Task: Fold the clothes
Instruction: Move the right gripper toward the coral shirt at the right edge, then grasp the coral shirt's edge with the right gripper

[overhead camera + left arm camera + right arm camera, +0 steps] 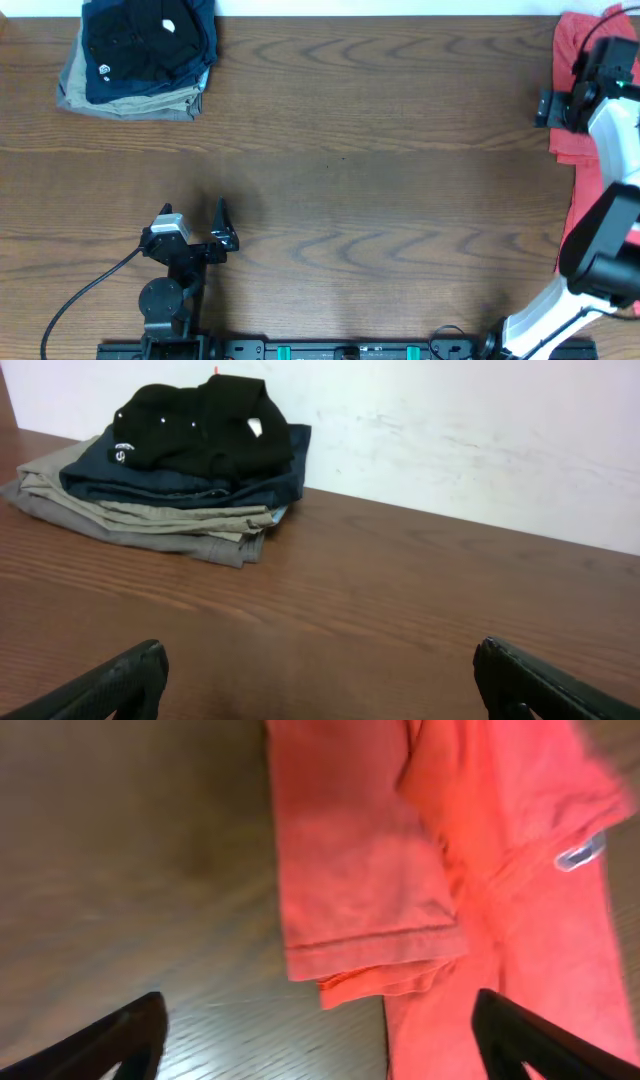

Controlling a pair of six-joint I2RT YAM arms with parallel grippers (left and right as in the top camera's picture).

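The right gripper grabs the coral-red T-shirt by its hemmed sleeve edge (366,957) next, to draw the sleeve out and spread the T-shirt for folding.
The clothes, a coral-red T-shirt (570,140), lie crumpled at the table's far right edge, partly under my right arm. In the right wrist view the T-shirt (380,870) shows a hemmed sleeve edge and a small white neck label (580,852). My right gripper (320,1045) hovers open above that edge, one finger over bare wood and the other finger over red cloth, with nothing held. In the overhead view the right gripper (552,108) sits at the shirt's left border. My left gripper (225,227) rests open and empty near the front left, far from the shirt.
A pile of folded navy-black and khaki-grey garments (140,55) sits at the back left corner, and the pile (170,470) also fills the upper left of the left wrist view, against a white wall. Brown wooden table (380,180) stretches between the arms. A black cable (90,290) trails from the left arm.
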